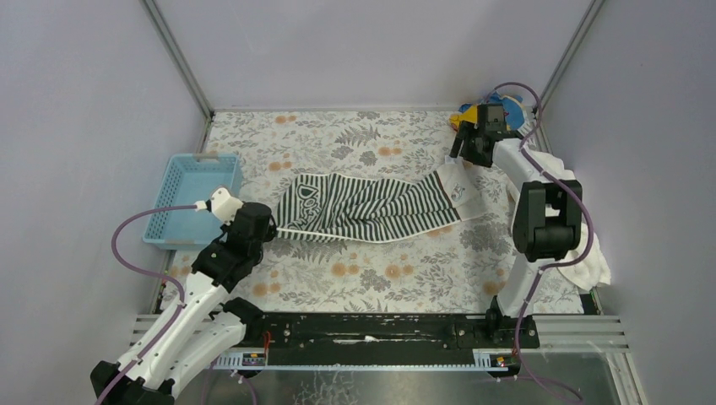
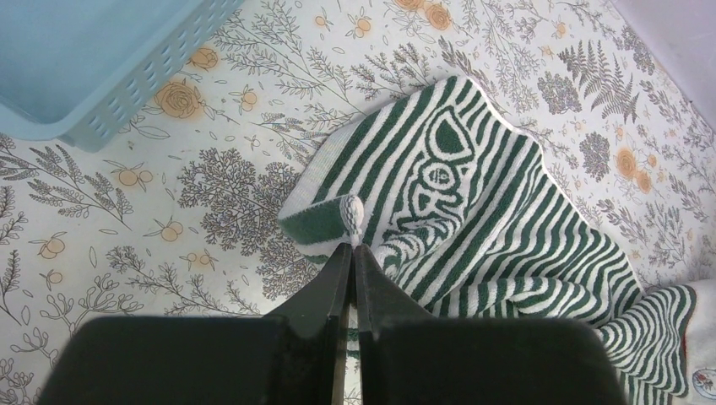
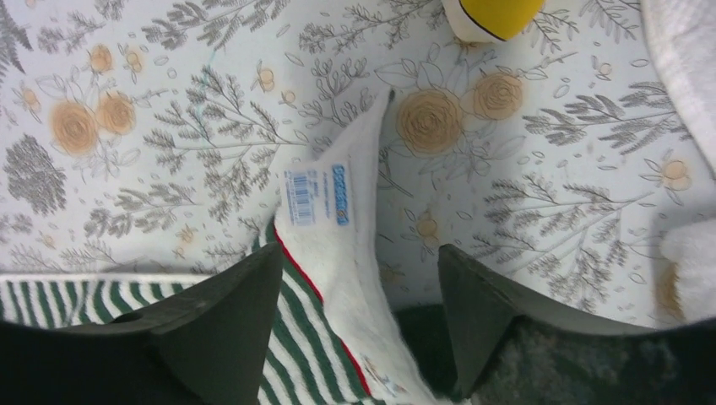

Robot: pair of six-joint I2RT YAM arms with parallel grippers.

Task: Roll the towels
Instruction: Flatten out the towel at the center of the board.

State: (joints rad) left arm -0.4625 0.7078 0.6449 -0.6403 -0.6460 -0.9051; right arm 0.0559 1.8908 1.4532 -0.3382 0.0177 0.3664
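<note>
My right gripper grabs the near corner of the towel's white end next, opposite my left gripper's corner. This spreads the striped towel (image 1: pixel 371 207) for rolling.
The striped towel (image 1: pixel 371 207) lies spread across the middle of the table, dark stripes on white, with a white end band at its right. My left gripper (image 1: pixel 272 228) is shut on its left near corner; in the left wrist view the pinched hem (image 2: pixel 351 215) stands up just past the closed tips (image 2: pixel 354 250). My right gripper (image 1: pixel 456 157) is open over the towel's right end; in the right wrist view the white band with a label (image 3: pixel 325 211) lies between the spread fingers (image 3: pixel 245 287). The large white terry towel (image 1: pixel 587 245) is heaped at the table's right edge, behind the right arm.
A light blue basket (image 1: pixel 192 198) stands at the left edge, also in the left wrist view (image 2: pixel 93 67). A yellow-and-blue cloth (image 1: pixel 498 110) lies in the far right corner, its yellow edge in the right wrist view (image 3: pixel 498 17). The table has a floral cover (image 1: pixel 338 278).
</note>
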